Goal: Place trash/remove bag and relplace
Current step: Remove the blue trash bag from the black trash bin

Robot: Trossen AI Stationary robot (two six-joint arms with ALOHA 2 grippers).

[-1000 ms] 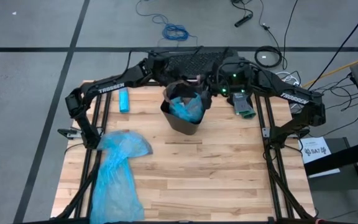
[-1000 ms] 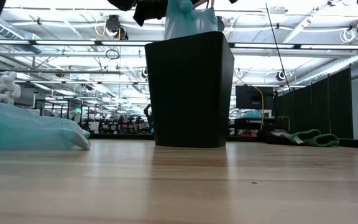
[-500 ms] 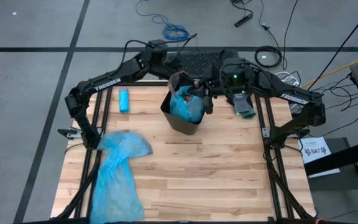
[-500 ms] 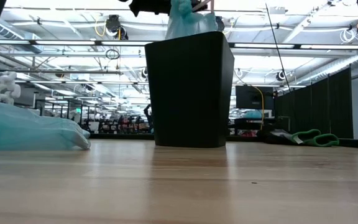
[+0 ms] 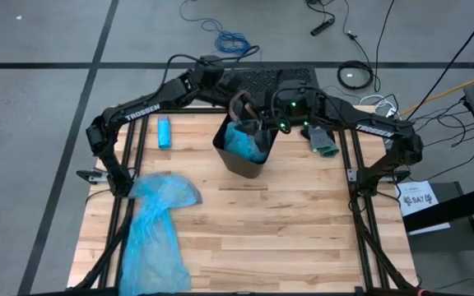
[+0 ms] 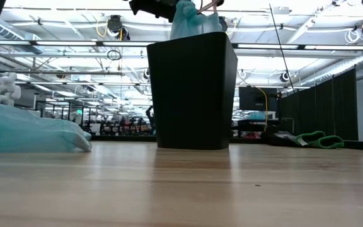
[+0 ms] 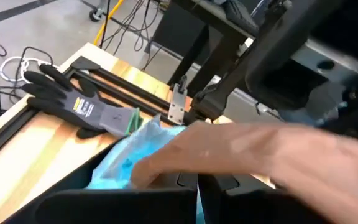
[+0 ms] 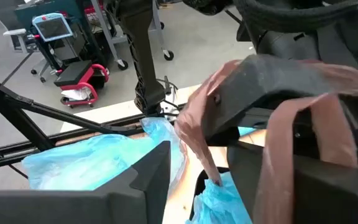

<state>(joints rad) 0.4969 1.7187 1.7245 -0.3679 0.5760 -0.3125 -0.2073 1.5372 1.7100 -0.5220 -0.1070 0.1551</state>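
Note:
The light-blue bag has to be lifted out of the black bin (image 5: 241,156), so my right gripper will next grab the bag by its pinkish-brown drawstring (image 5: 242,108).
A black bin (image 5: 241,156) stands at the table's far middle, lined with a light-blue bag (image 5: 245,141) whose gathered top pokes above the rim (image 6: 191,22). My left gripper (image 5: 235,100) hovers over the bin's far rim, shut on the bag's pinkish-brown drawstring (image 5: 242,108). My right gripper (image 8: 197,171) stands open at the bin's right rim (image 5: 267,127), its fingers on either side of the bag's top and one strand of the drawstring. The trash is hidden. My left gripper has the drawstring's loop (image 8: 197,118) wrapped over its shut fingers (image 8: 272,74), which slant down from the table's far left. The strands run down into the bag's top, drawn up above the bin. Where the string is pinched is hidden by the gripper. My right gripper: I cannot tell whether its fingers touch the bag.
A second light-blue bag (image 5: 156,222) lies crumpled along the table's left near side. A small blue oblong (image 5: 164,131) lies at the far left. A grey work glove (image 5: 323,141) rests on the frame at the far right. Right of the second bag, the table's near half is bare wood.
My left gripper has drawn back from over the bin toward the far edge and tipped upward, pulling the drawstring loop up. My right gripper has moved toward the bin, sunk a little and opened.

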